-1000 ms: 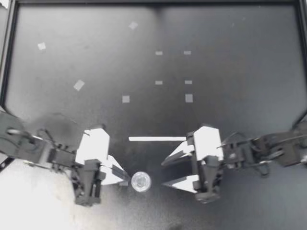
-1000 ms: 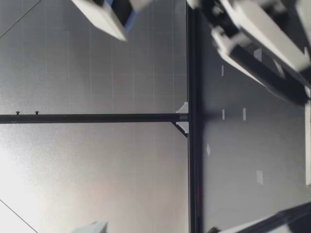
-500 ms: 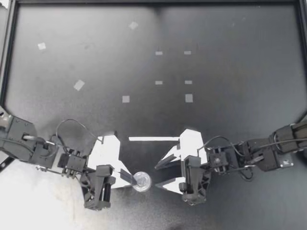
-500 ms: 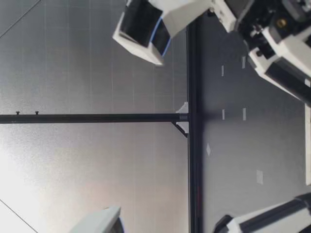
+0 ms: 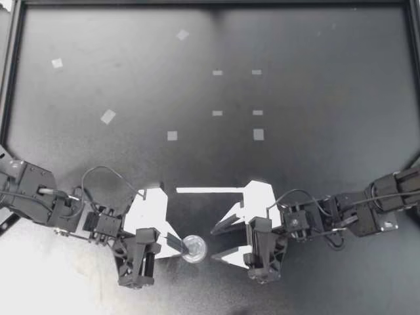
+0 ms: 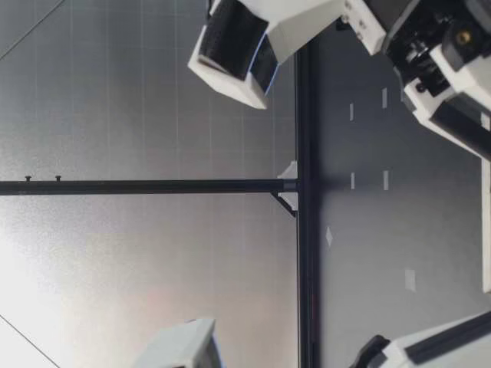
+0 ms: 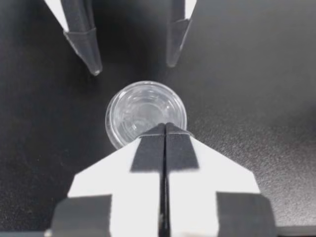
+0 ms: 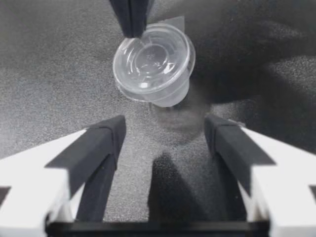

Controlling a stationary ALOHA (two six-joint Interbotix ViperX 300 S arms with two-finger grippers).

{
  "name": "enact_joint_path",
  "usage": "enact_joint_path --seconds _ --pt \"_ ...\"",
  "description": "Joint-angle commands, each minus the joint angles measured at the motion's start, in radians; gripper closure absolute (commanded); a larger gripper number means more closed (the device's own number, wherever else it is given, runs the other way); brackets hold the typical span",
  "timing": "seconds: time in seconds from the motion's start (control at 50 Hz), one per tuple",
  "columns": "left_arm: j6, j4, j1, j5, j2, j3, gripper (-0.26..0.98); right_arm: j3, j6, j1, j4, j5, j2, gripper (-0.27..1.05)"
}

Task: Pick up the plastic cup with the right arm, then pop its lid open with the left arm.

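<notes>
My right gripper should next grab the plastic cup by its body below the cup's rim [image 8: 173, 95], so the cup's lid stays free to be popped open.
A small clear plastic cup [image 5: 193, 249] sits near the table's front edge, between my two grippers. My left gripper [image 5: 176, 244] is shut, its closed fingertips resting against the rim of the cup's lid. In the left wrist view the closed fingertips [image 7: 165, 129] overlap the near rim of the cup [image 7: 143, 109]. In the right wrist view the cup [image 8: 154, 61] stands on the table at those shut fingers [image 8: 132, 17], its lidded top facing up. My right gripper [image 5: 214, 244] stands open just short of the cup, with nothing between its fingers. Its two fingertips [image 7: 94, 66] show beyond the cup in the left wrist view.
A white strip [image 5: 215, 190] lies on the black table just behind the grippers. Small tape squares [image 5: 172, 136] dot the middle and back. A black frame [image 5: 8, 79] edges the table. In the low view only arm housings [image 6: 238, 54] and a black rail [image 6: 153, 185] show.
My right gripper has slid toward the cup, still open. My left arm has shifted closer and turned, staying shut at the cup's rim. The cup has stayed in place.
</notes>
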Motion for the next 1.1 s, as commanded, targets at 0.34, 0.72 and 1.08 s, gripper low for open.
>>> enact_joint_path --seconds 0.34,0.72,1.08 --pt "0.003 -0.002 -0.003 -0.012 -0.009 -0.003 0.85 -0.054 -0.002 0.006 -0.002 0.014 0.011 0.13" --pt "0.005 -0.002 -0.003 -0.074 0.005 0.020 0.85 -0.078 -0.002 0.006 -0.002 0.057 0.008 0.13" --pt "0.006 -0.002 -0.003 -0.121 0.029 0.028 0.85 -0.117 0.000 0.006 -0.002 0.118 0.017 0.13"
